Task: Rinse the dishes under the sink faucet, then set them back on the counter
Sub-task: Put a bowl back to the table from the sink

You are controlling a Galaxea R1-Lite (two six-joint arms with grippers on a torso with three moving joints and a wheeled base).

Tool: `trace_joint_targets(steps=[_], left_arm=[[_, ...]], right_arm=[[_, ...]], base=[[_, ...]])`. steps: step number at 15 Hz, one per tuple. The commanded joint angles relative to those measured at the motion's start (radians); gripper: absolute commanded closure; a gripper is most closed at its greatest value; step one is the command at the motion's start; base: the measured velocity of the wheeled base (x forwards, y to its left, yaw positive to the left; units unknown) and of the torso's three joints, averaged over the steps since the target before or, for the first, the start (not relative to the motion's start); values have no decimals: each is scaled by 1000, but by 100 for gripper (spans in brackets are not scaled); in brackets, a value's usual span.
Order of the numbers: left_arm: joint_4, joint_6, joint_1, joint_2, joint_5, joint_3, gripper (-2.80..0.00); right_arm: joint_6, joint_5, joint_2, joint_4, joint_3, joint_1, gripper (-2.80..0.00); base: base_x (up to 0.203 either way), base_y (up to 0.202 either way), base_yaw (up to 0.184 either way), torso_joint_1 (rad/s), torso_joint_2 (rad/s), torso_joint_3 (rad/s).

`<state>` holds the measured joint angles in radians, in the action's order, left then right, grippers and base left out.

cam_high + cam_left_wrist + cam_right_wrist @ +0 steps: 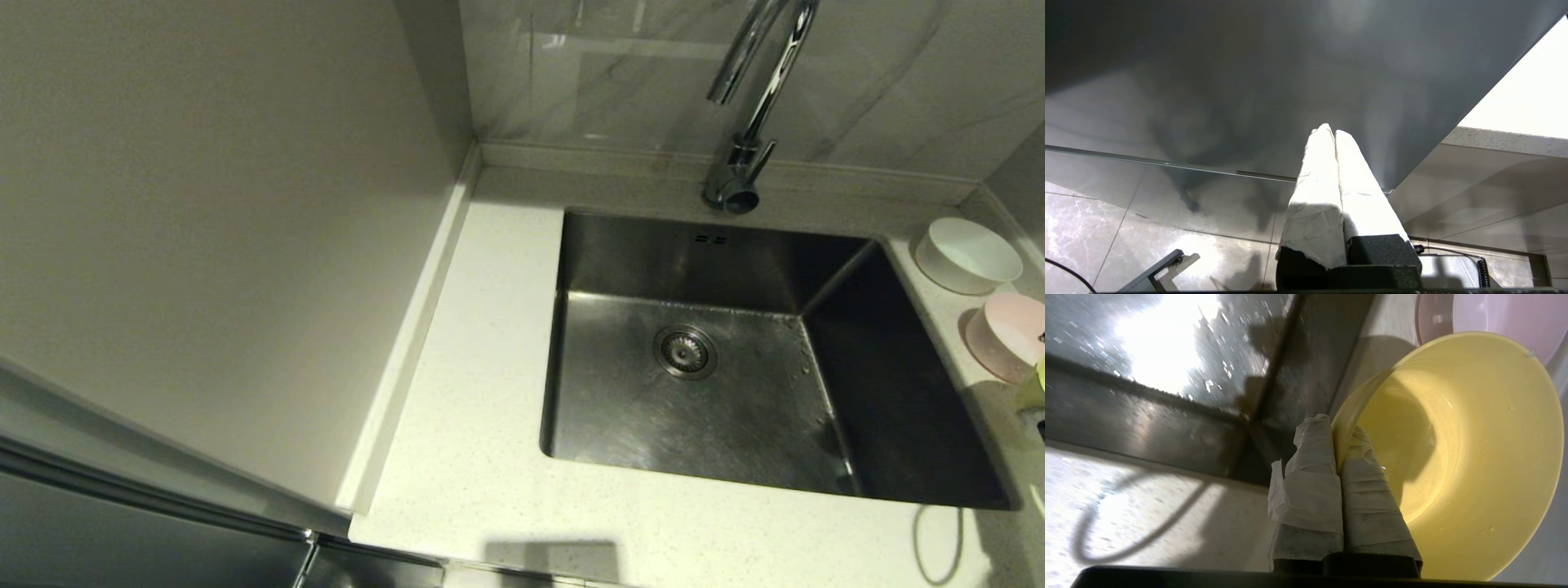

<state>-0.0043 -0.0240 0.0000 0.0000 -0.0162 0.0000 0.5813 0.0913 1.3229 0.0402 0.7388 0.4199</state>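
The yellow bowl still hangs above the counter beside the sink's corner and would drop if my right gripper opened now. I should move it about 6 cm away from the sink and lower it about 3 cm first, then let go.
The white bowl [968, 255] and the pale pink bowl [1009, 336] stand on the counter [490, 457] to the right of the steel sink [718, 408]. Only a sliver of the pale yellow bowl [1033, 384] shows at the head view's right edge. In the right wrist view my right gripper [1340, 430] is shut on the yellow bowl's [1474, 457] rim, one finger inside and one outside, with the pink bowl [1502, 314] just beyond. The chrome faucet [747, 106] rises behind the sink; no water runs. My left gripper [1329, 130] is shut and empty, low beside the cabinet.
A drain strainer [685, 352] sits in the wet sink floor. A tall pale panel [204, 245] walls the counter's left side. A raised edge strip [408, 343] runs along that panel. Grey marble-look wall [612, 65] stands behind the faucet.
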Motion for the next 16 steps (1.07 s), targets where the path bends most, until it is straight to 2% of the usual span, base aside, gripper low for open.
trace_joint_targets(steps=[1, 4, 7, 16], left_arm=[[0, -1, 0, -2, -1, 0, 0], [0, -1, 0, -2, -1, 0, 0], [0, -1, 0, -2, -1, 0, 0], [0, -1, 0, -2, -1, 0, 0]], right_arm=[[10, -1, 36, -3, -16, 37, 0], [11, -3, 102, -18, 1, 52, 0], [15, -4, 155, -110, 7, 79, 0], [8, -5, 180, -115, 8, 135, 0]], base=[[0, 0, 0, 0, 0, 0], [0, 0, 0, 0, 0, 0], [0, 0, 0, 0, 0, 0], [0, 0, 0, 0, 0, 0]])
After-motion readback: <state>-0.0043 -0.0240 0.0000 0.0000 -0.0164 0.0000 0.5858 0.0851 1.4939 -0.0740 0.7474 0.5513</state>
